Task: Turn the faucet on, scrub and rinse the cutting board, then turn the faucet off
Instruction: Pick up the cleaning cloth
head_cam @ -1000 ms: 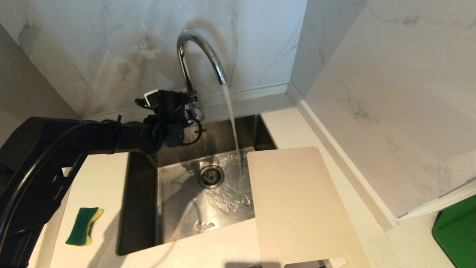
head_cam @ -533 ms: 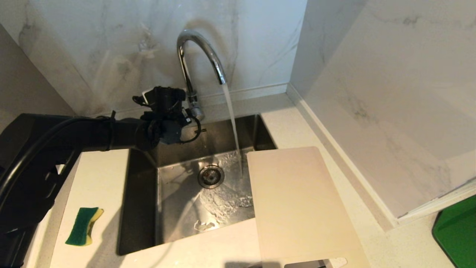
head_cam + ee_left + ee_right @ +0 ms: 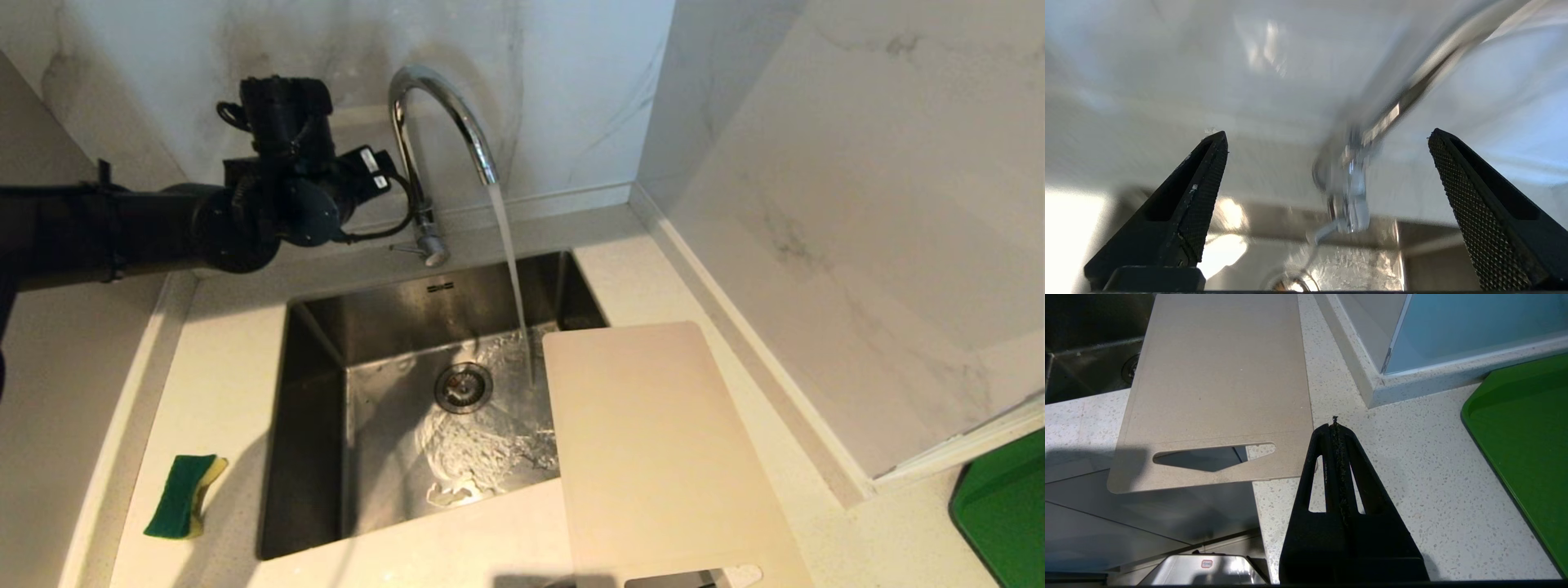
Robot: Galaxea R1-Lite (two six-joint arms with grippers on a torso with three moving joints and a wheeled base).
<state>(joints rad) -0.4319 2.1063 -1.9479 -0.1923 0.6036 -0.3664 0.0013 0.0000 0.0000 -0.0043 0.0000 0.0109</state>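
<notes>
My left gripper takes hold of the green and yellow sponge by its middle (image 3: 184,496) next, to scrub the pale cutting board (image 3: 653,449).
Water runs from the chrome faucet (image 3: 441,114) into the sink, and its thin side lever (image 3: 406,247) sticks out at the base. My left gripper (image 3: 371,167) hangs open and empty beside the faucet's stem, up and left of the lever. In the left wrist view the blurred faucet base (image 3: 1351,192) lies ahead between the wide-apart fingers (image 3: 1208,179) of the left gripper (image 3: 1329,131), untouched. The pale cutting board (image 3: 653,449) lies flat across the sink's right edge and the counter. My right gripper (image 3: 1334,424) is shut and empty above the counter, beside the cutting board's (image 3: 1220,375) slotted end.
A green and yellow sponge (image 3: 184,496) lies on the counter left of the steel sink (image 3: 310,425). The drain (image 3: 463,386) sits mid-basin, with water splashing beside it. A green tray (image 3: 1004,514) is at the far right. Marble walls close in behind and to the right.
My left arm has lifted up and to the left, away from the faucet's lever at the base. The water keeps running. The board and sponge have not moved.
</notes>
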